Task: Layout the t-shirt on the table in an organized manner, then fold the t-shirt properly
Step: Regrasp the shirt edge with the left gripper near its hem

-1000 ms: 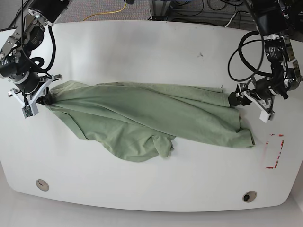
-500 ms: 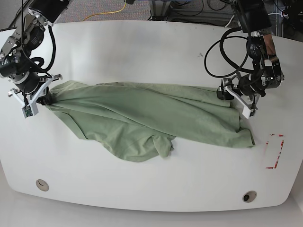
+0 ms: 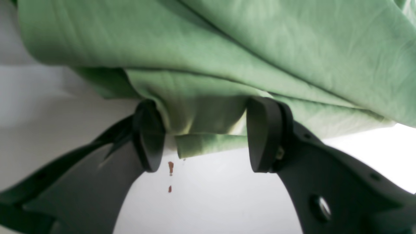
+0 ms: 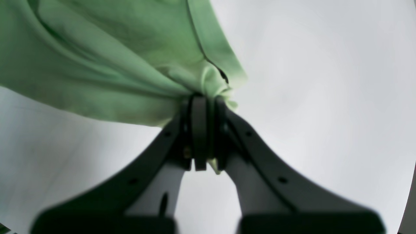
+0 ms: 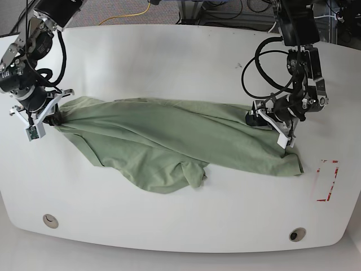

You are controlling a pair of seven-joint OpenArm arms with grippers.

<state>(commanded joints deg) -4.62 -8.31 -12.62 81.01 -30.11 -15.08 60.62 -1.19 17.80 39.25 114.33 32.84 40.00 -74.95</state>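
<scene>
My left gripper has its fingers around the shirt's folded edge [image 3: 202, 121] in the left wrist view. It will close next. Closing now would catch the shirt.
The pale green t-shirt [image 5: 169, 141] lies crumpled and stretched sideways across the white table [image 5: 169, 56]. My right gripper [image 5: 53, 119] is at the shirt's left end, shut on a bunched corner of it; the right wrist view shows the fabric [image 4: 113, 48] pinched between the closed fingers of that gripper [image 4: 203, 104]. My left gripper [image 5: 254, 119] sits low over the shirt's right end. In the left wrist view it [image 3: 205, 133] is open, and a folded edge of the shirt [image 3: 227, 48] lies between its two black fingers [image 3: 149, 139].
A red rectangular marking [image 5: 327, 180] is on the table right of the shirt. Two round grommet holes [image 5: 50, 220] [image 5: 297, 234] sit near the front edge. A yellow cable [image 5: 132, 16] and other wires run behind the table. Small red specks [image 3: 170, 167] dot the surface under my left gripper.
My left arm has moved left, from just off the shirt's right edge to over its right end. The right arm and the shirt have stayed put.
</scene>
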